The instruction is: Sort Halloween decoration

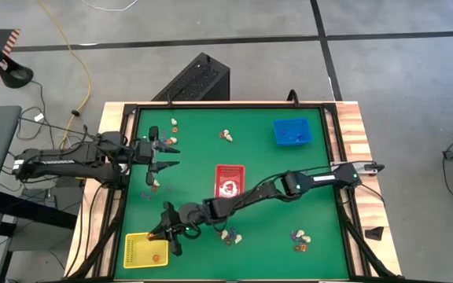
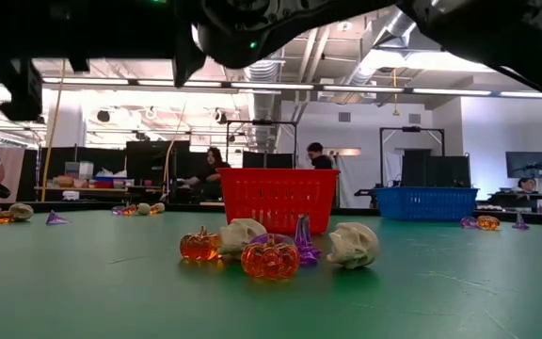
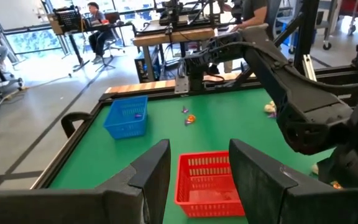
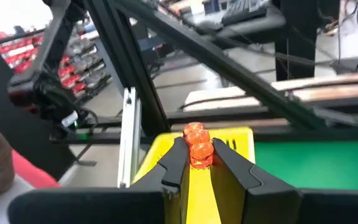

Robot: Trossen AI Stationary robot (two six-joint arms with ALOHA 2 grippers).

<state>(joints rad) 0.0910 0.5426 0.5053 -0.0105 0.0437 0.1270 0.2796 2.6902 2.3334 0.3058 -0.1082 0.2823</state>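
I should open my right gripper now, because the orange pumpkin is hanging over the yellow tray, inside the tray's rim.
My right gripper (image 1: pixel 166 232) reaches across to the table's near left, over the yellow tray (image 1: pixel 136 251), and is shut on a small orange pumpkin trinket (image 4: pixel 201 154). A second orange pumpkin (image 4: pixel 194 131) lies in the yellow tray beyond it. My left gripper (image 1: pixel 171 155) is open and empty at the table's left side, pointing toward the red tray (image 1: pixel 229 181). A cluster of orange pumpkins, cream skulls and a purple piece (image 2: pixel 271 250) rests on the green mat near the front edge. My right gripper pinches the orange pumpkin's two sides (image 4: pixel 193 155) between its two fingertips (image 4: pixel 178 157). The pumpkin is lifted clear, above the yellow tray (image 4: pixel 197 186).
The blue tray (image 1: pixel 292 132) stands at the far right. More trinkets lie at the far middle (image 1: pixel 226 135), far left (image 1: pixel 171 126), below the left gripper (image 1: pixel 152 185) and near right (image 1: pixel 299 238). A black frame rims the mat.
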